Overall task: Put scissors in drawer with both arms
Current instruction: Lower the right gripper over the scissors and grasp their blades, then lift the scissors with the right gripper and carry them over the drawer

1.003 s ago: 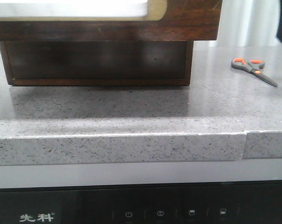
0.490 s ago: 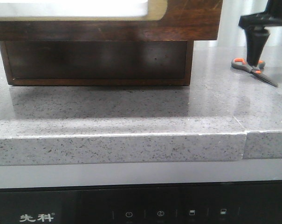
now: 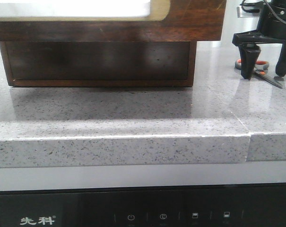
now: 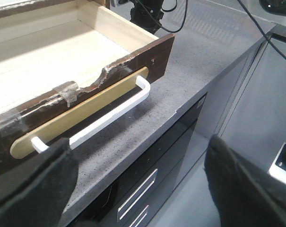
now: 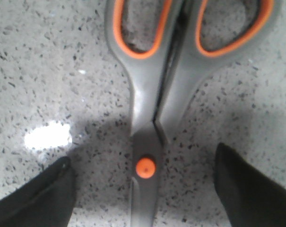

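Observation:
My right gripper closes on the scissors now, since the gripper's fingers are beside the orange pivot (image 3: 262,73), low on the speckled counter.
The scissors (image 3: 271,80) lie flat on the grey counter at the far right, dark grey with orange-lined loops (image 5: 143,28). My right gripper (image 3: 264,71) stands open over them, one finger on each side of the orange pivot (image 5: 145,167), and in its wrist view the right gripper (image 5: 143,194) holds nothing. The drawer (image 3: 195,21), dark brown with a white cream-rimmed panel, fills the upper left. The left wrist view shows a pulled-open drawer front (image 4: 157,56), chipped along its top, with a white handle (image 4: 109,116). My left gripper (image 4: 138,189) is open and empty, off the counter's edge.
The speckled grey counter (image 3: 133,118) ends in a front edge with a seam at the right (image 3: 248,146). Below it is a black appliance panel (image 3: 147,213) with drawer pulls (image 4: 138,194). Cables and the other arm (image 4: 150,12) show beyond the open drawer.
My right gripper has come down into view from the upper right and now straddles the scissors, fingers near the counter. The scissors and drawer have not moved.

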Controlling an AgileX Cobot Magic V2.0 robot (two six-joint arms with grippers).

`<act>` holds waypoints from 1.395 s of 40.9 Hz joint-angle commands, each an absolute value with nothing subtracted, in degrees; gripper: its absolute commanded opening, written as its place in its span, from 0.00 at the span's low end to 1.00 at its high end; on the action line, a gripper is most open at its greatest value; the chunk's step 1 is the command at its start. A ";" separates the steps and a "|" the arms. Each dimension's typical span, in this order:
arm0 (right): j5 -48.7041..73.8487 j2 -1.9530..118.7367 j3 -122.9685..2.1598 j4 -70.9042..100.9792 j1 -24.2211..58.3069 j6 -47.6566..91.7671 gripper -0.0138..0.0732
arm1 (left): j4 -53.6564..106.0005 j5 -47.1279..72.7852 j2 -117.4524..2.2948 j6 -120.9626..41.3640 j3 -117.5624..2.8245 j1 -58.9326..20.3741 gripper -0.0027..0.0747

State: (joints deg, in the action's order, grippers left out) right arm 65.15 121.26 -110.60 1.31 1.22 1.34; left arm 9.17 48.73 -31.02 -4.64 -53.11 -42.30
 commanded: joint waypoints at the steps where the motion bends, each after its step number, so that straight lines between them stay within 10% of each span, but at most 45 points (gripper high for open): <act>1: 64.00 118.80 -112.15 1.17 0.76 2.00 0.86 | 10.06 43.86 -31.36 -4.14 -54.84 -42.68 0.74; 19: 63.96 118.80 -112.15 1.17 0.76 2.00 0.24 | 10.06 43.86 -31.36 -4.14 -54.84 -42.68 0.74; 57: 62.31 93.94 -112.15 1.76 1.43 2.06 0.22 | 10.06 43.86 -31.36 -4.14 -54.84 -42.68 0.74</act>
